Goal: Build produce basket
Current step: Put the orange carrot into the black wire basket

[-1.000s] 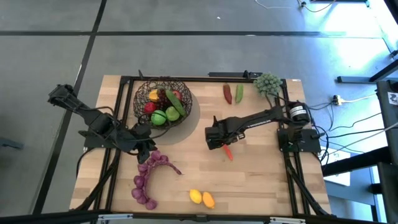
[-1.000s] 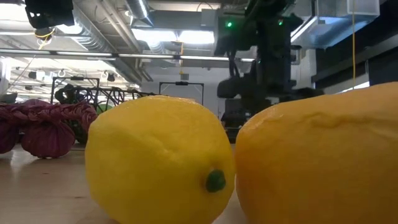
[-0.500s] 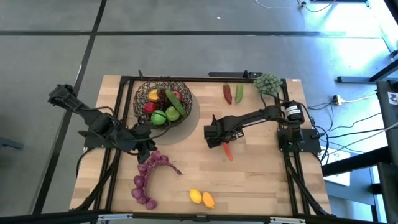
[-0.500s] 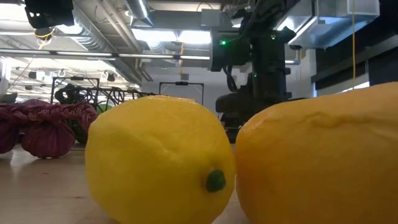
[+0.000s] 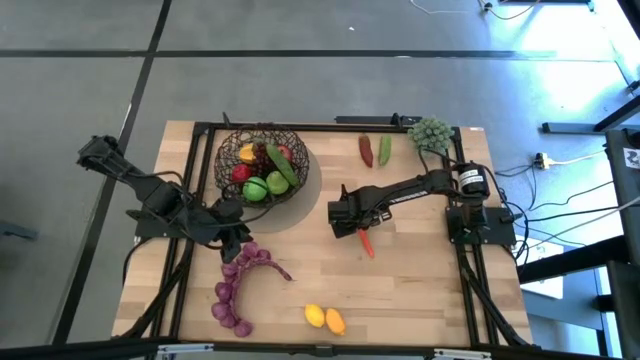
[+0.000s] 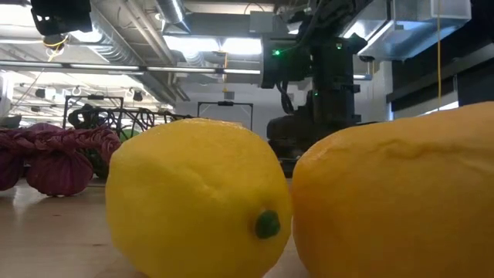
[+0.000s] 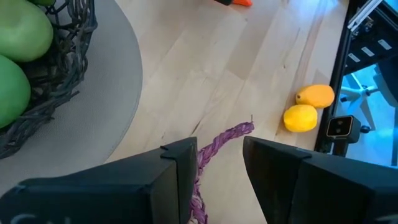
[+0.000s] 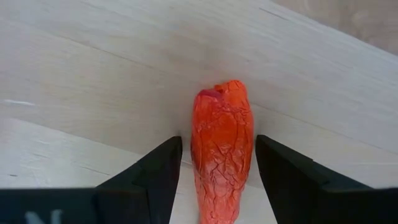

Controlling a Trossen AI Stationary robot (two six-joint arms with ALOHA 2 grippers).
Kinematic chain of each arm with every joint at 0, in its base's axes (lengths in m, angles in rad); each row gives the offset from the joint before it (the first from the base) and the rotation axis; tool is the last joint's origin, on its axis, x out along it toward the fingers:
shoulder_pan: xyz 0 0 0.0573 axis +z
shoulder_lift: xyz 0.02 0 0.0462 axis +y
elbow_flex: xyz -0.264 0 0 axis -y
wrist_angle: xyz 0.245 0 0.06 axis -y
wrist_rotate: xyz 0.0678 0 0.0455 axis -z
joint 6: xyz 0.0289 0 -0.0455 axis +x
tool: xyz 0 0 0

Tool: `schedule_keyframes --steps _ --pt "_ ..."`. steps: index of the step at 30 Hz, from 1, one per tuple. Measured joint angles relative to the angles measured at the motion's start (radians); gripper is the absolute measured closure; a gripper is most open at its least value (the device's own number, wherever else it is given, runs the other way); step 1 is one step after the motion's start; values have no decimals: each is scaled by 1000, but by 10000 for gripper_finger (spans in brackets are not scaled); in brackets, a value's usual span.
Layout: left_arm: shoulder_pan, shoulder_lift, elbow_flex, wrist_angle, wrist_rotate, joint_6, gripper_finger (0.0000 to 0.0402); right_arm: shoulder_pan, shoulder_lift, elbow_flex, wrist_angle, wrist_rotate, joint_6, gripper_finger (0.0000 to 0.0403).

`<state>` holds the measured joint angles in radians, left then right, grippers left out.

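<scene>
My right gripper's fingers are low on the wood, on both sides of the carrot's thick end (image 8: 221,140), ready to close.
The dark wire basket (image 5: 262,160) stands at the far left on a grey round mat and holds green apples, a cucumber and red fruit. An orange carrot (image 8: 222,149) lies on the wood at mid-table. My right gripper (image 8: 219,171) is open and low over it, one finger on each side of its thick end. My left gripper (image 7: 217,168) is open and empty above the purple onions' braided stem (image 7: 217,140), near the basket's near side. The onions (image 5: 240,280) lie toward the near left. My right gripper's fingers (image 8: 163,171) point down at either side of the carrot's thick end (image 8: 221,118), along its length. A narrow gap shows at one finger. Whether the other finger touches the carrot's side, I cannot tell. The carrot lies flat on the table.
A lemon (image 5: 314,316) and a mango (image 5: 334,321) lie at the near edge and fill the low view (image 6: 193,201). A red pepper (image 5: 366,150) and a green pepper (image 5: 385,150) lie at the far side, beside a pale-green bushy clump (image 5: 430,133).
My right gripper has gone down a little toward the carrot and slightly toward the table's left, then held still. Its fingers have stayed apart.
</scene>
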<state>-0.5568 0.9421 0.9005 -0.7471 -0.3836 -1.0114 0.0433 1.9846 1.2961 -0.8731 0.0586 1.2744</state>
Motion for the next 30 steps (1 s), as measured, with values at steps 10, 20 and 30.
schedule_keyframes --steps 10,20,30 --pt "0 0 0 0 0 57 281 0 0 0 0 -9 5 200" --pt "0 0 0 -1 0 90 281 -1 -1 0 6 -21 2 336" --pt "0 0 0 -1 0 89 281 -2 -6 0 28 -15 -9 338"
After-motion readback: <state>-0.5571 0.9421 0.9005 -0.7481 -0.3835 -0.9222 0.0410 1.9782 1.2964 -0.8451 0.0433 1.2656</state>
